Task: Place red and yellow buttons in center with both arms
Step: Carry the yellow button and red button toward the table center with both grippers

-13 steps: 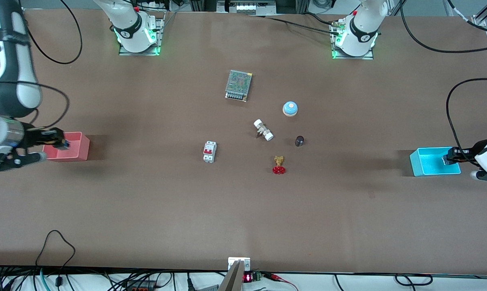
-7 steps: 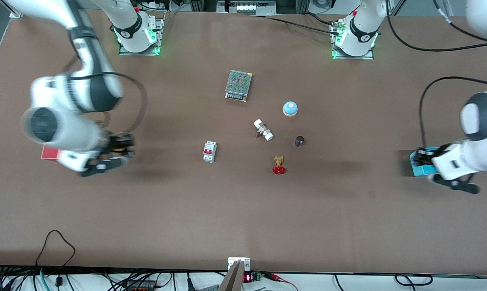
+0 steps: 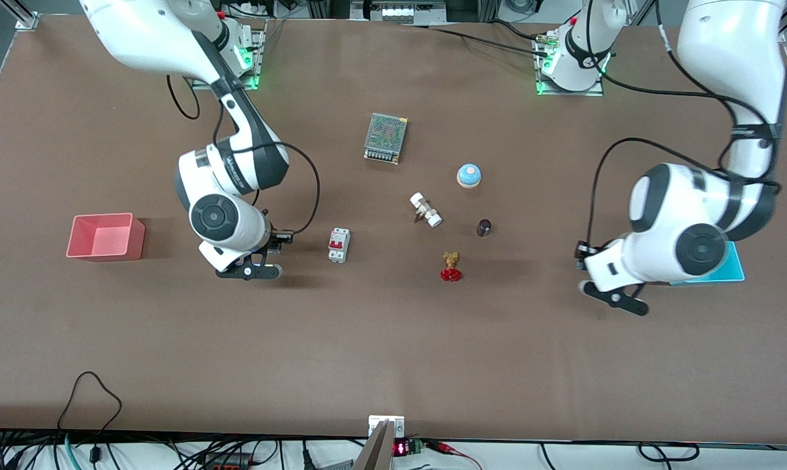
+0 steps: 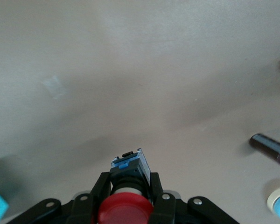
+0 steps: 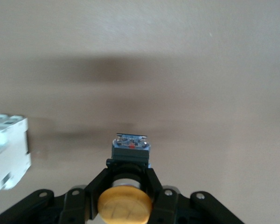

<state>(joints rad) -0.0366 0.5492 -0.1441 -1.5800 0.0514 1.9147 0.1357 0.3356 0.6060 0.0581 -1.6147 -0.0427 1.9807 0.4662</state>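
The button's black and blue body is hanging above the table in the left wrist view, so my left gripper has to keep holding and should first move about 11 cm across, toward the middle of the table, and about 10 cm down. The button would fall if I opened now.
My left gripper is shut on the red button, which has a round red cap and a black and blue body. In the front view the left gripper hangs over bare brown tabletop, between the cyan bin and the red handwheel valve. My right gripper is shut on the orange-yellow button. In the front view the right gripper is over the table beside the white circuit breaker. Both buttons are hidden in the front view.
A pink bin stands toward the right arm's end; the left arm partly covers the cyan bin. Mid-table lie a mesh power supply, a blue dome, a white-capped fitting and a dark knob.
Both arms have swung from their bins toward the table's middle, each carrying its button. The right gripper now hangs beside the breaker; the left gripper has left the cyan bin.
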